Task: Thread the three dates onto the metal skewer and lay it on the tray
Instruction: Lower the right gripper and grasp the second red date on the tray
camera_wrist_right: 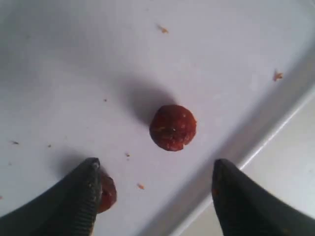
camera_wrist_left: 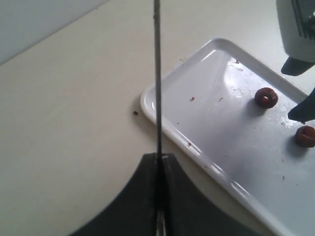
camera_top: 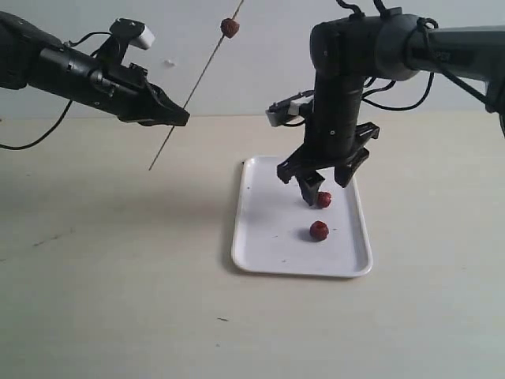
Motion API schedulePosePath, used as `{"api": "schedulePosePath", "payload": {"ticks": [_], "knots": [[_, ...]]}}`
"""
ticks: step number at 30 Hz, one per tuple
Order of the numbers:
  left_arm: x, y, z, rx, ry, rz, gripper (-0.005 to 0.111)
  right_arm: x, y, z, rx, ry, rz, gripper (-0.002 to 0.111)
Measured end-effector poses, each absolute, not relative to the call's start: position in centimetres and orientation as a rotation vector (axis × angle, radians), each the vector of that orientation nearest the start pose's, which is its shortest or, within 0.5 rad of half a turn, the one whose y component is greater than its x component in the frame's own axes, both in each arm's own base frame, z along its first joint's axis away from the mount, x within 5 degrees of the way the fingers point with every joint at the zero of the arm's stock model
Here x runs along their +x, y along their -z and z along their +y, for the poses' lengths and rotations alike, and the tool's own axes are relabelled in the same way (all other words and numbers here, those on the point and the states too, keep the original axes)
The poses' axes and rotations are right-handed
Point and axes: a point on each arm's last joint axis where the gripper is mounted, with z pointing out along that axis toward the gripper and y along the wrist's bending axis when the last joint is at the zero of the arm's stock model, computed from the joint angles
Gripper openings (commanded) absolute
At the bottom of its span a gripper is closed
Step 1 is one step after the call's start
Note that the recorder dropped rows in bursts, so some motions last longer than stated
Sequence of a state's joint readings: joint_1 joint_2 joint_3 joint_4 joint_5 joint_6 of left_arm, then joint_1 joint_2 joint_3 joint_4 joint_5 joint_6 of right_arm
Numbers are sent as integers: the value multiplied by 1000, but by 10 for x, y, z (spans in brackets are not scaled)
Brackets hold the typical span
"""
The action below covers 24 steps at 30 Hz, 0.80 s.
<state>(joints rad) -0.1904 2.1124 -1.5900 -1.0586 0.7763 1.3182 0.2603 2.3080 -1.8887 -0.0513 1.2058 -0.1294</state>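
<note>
Next, my right gripper grabs a date on the tray point(camera_top: 268, 237) by its round sides, which leaves the date's middle free for the skewer point(camera_top: 201, 79).
My left gripper point(camera_top: 178, 117) is shut on the thin metal skewer point(camera_top: 201, 79), holding it slanted in the air left of the tray. In the left wrist view the skewer point(camera_wrist_left: 157, 73) runs straight out from the shut jaws point(camera_wrist_left: 160, 158). One date point(camera_top: 230, 28) sits threaded near the skewer's upper end. Two dates point(camera_top: 323, 199) point(camera_top: 319, 230) lie on the white tray point(camera_top: 268, 237). My right gripper point(camera_top: 325, 185) hangs open low over the tray. In the right wrist view one date point(camera_wrist_right: 173, 127) lies just ahead of the open gripper point(camera_wrist_right: 156, 167), and the other date point(camera_wrist_right: 107, 192) lies partly hidden by one finger point(camera_wrist_right: 83, 196).
The tray point(camera_wrist_left: 216, 123) lies on a plain beige table point(camera_top: 118, 276) and carries small dark crumbs point(camera_wrist_right: 162, 29). Its rim point(camera_wrist_right: 275, 123) runs close to the right gripper's other finger. A pale wall point(camera_top: 260, 71) stands behind the table.
</note>
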Motion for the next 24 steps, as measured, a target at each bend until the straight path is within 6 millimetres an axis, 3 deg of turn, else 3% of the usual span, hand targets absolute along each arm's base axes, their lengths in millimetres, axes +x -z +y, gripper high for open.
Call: {"api": "schedulePosePath", "payload": {"ticks": [3, 6, 8, 15, 24], "knots": [[442, -203, -142, 957, 688, 2121, 0, 453, -147, 112, -908, 159, 2987, 62], [442, -203, -141, 964, 682, 2122, 0, 458, -146, 111, -1260, 225, 2801, 62], [442, -202, -141, 980, 669, 2125, 0, 463, -147, 113, -1378, 243, 2693, 62], [442, -202, -140, 988, 646, 2127, 0, 467, -148, 114, -1537, 262, 2568, 62], [445, -199, -139, 980, 619, 2131, 0, 457, -146, 117, -1762, 146, 2525, 58]]}}
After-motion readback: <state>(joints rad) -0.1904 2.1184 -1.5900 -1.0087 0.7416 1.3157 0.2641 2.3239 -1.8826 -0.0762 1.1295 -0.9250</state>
